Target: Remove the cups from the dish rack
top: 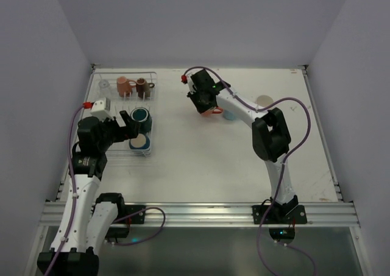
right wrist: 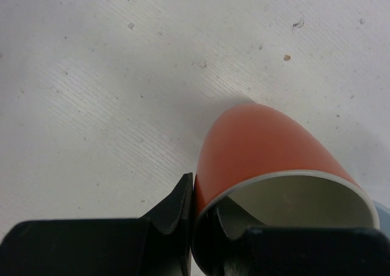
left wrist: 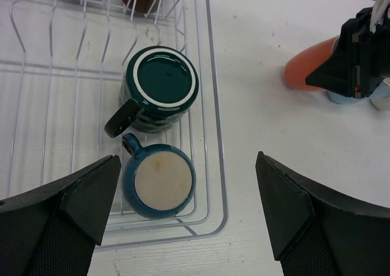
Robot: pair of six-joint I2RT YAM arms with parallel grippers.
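Note:
The robot's right gripper needs to release the cup, as the base of the orange cup [top: 213,110] is low over empty, flat surface and the cup would land on the tabletop.
The dish rack [top: 97,120] [left wrist: 213,136] stands at the table's left. In it are a salmon pink cup [top: 124,86], a dark brown cup [top: 142,87], a clear glass [top: 105,84], a dark green cup [top: 141,114] [left wrist: 159,87] and a navy cup [top: 139,143] [left wrist: 159,180], the last two upside down. My left gripper [top: 125,127] [left wrist: 187,166] hovers open over the rack's near right corner, holding nothing. My right gripper [top: 204,100] [right wrist: 204,209] is shut on the rim of the orange cup [top: 213,110] [right wrist: 268,148] [left wrist: 311,72], one finger inside and one outside. The cup is tilted low over the table.
A light blue cup [top: 230,114] [left wrist: 341,97] stands on the table just right of the orange one. A pale round cup [top: 264,100] sits further right. White walls enclose the table on three sides, and a metal rail [top: 201,214] runs along the near edge.

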